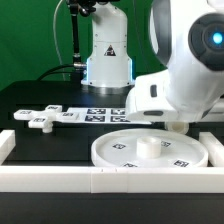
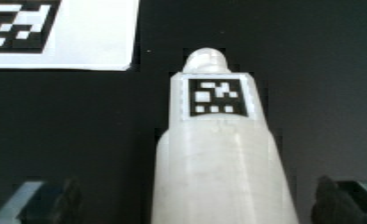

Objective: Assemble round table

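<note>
The robot's gripper should next grip the white leg by its plain body (image 2: 222, 182), so that the leg's tagged end stays free to fit the raised middle part of the disc.
In the wrist view the white leg (image 2: 212, 140) lies on the black table, its tagged end and rounded tip pointing away from me. My gripper (image 2: 194, 200) straddles it. The dark fingers (image 2: 38, 200) stand wide on either side, with gaps to the leg, so it is open. In the exterior view the large rimmed round disc (image 1: 150, 152) lies flat at the front with a raised hub in its middle. The cross-shaped foot (image 1: 45, 117) lies at the left. My arm (image 1: 185, 70) hangs low behind the disc and hides the fingers and most of the leg.
The marker board (image 1: 105, 113) lies on the table behind the disc, and a corner of it shows in the wrist view (image 2: 55, 35). A long white border rail (image 1: 100, 182) runs along the front and up the exterior view's left side. The arm's base (image 1: 108, 50) stands at the back.
</note>
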{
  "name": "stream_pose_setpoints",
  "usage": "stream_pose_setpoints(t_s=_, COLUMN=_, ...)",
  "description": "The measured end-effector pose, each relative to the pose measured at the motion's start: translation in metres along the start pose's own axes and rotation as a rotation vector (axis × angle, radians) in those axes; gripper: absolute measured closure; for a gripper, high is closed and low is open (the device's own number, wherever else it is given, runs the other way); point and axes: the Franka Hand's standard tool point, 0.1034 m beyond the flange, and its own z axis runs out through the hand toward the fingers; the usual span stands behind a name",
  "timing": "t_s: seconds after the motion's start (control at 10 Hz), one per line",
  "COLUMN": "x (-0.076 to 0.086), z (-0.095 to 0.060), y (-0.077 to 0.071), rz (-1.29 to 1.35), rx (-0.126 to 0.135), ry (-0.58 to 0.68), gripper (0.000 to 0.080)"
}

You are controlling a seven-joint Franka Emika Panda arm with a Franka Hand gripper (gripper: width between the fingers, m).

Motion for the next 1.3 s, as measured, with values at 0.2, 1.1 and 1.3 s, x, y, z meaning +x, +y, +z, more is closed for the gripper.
stream_pose_setpoints(t_s=0.2, x=0.007, z=0.005, y=-0.002, rz=-0.001, rx=-0.005, ry=-0.054, gripper=0.0150)
stream_pose_setpoints(t_s=1.1, x=-0.001, z=-0.002, y=0.000, rz=-0.051, rx=-0.014, ry=-0.048, gripper=0.0393)
stream_pose_setpoints(t_s=1.3, x=-0.019, z=-0.027, y=0.010, rz=-0.099, rx=-0.002, ry=-0.048, gripper=0.0393)
